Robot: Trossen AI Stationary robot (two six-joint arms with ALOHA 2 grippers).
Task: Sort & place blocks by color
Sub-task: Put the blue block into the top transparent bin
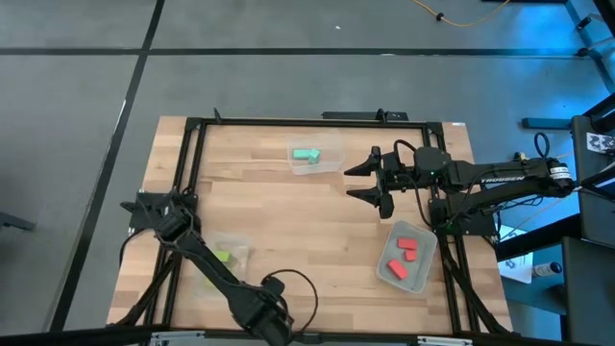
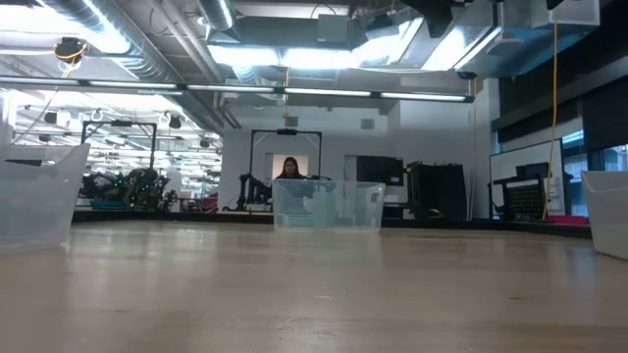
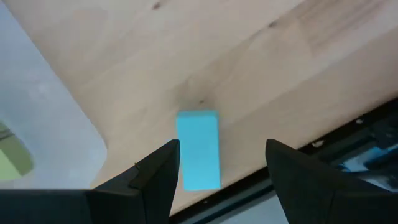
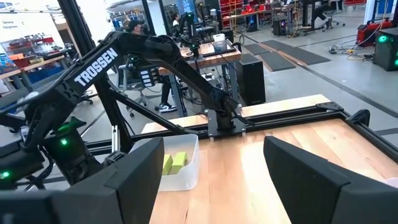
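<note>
My left fingers above the teal block (image 3: 199,149) would miss now; I'll lower first.
A teal block (image 3: 199,149) lies flat on the wood near the table's near edge. My left gripper (image 3: 221,165) hangs open over it, one finger on each side; whether a finger touches it, I cannot tell. In the high view my left gripper (image 1: 272,322) hides that block. Other teal blocks (image 1: 306,154) lie in the far tub, red-pink blocks (image 1: 404,252) in the right tub, and lime green blocks (image 1: 223,257) in the left tub. My right gripper (image 1: 357,180) is open and empty above the table, between the far and right tubs, pointing toward the table's left.
Two clear tubs and one grey tub stand on the table: far tub (image 1: 332,163), left tub (image 1: 240,248), and right tub (image 1: 423,274). A black frame rail (image 3: 348,134) runs along the near edge beside the teal block. Bare wood lies in the table's middle. A person (image 2: 290,169) stands far behind.
</note>
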